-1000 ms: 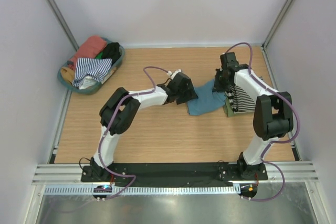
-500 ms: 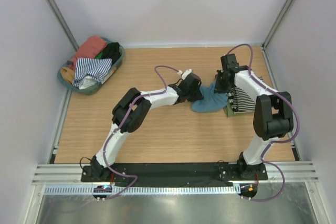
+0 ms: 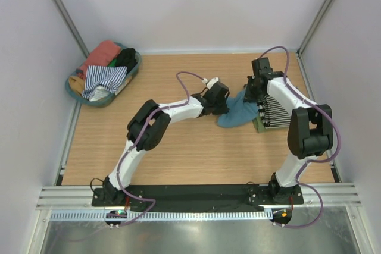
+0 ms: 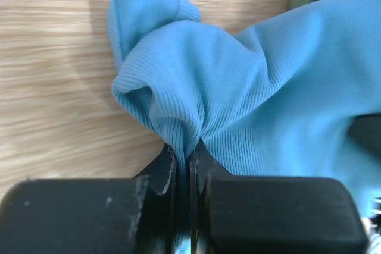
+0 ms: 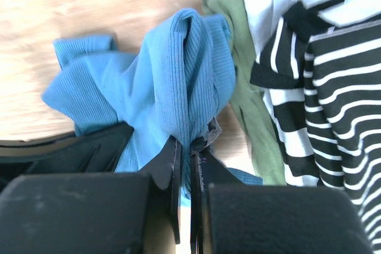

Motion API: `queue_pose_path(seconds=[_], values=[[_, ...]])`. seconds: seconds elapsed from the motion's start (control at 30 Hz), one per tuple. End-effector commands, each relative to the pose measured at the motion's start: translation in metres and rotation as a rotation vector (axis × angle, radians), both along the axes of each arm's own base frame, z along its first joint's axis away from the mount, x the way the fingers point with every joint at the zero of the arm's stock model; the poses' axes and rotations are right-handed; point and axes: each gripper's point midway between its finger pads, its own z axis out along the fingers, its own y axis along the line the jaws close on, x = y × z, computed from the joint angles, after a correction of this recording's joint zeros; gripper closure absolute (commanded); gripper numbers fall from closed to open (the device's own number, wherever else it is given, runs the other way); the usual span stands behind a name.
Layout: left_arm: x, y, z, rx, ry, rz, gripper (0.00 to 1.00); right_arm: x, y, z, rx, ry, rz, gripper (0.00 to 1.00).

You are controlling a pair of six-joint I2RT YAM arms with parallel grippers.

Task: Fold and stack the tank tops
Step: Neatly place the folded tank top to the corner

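I would raise the teal blue tank top's edge (image 4: pixel 183 150) if I lifted my left gripper now. The edge has its ribbed cloth (image 4: pixel 238 99) gathered between my closed fingers.
A teal blue tank top (image 3: pixel 234 114) lies bunched on the wooden table at right of centre. My left gripper (image 3: pixel 221 106) is shut on its left edge; in the left wrist view the ribbed blue cloth (image 4: pixel 238 99) is pinched between the jaws (image 4: pixel 189 159). My right gripper (image 3: pixel 250 94) is shut on the far right part of the same tank top (image 5: pixel 178 81), a fold caught between the fingers (image 5: pixel 190 147). Just right of it lie a striped tank top (image 3: pixel 274 110) (image 5: pixel 333 87) on an olive green one (image 3: pixel 260 125) (image 5: pixel 250 87).
A round teal basket (image 3: pixel 132 71) stands at the table's far left corner, with more tops in it: coral (image 3: pixel 101 53), striped (image 3: pixel 104 80), black and mustard. White walls close the table in on three sides.
My left gripper has moved right to the blue tank top's left edge and shut on it, bunching the cloth. The right gripper has kept its grip, shifting slightly.
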Motion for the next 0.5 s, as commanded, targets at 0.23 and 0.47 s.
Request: queue_pose_path(seconds=[0.23,0.47], values=[[0.022,0.016,0.103,-0.002,-0.150,0.043,1.00,0.054,0.001,0.101,0.083,-0.217,-0.005,0.99],[0.042,0.000,0.134,-0.078,-0.218,0.066,1.00,0.082,-0.014,0.113,0.101,-0.217,-0.028,0.99]])
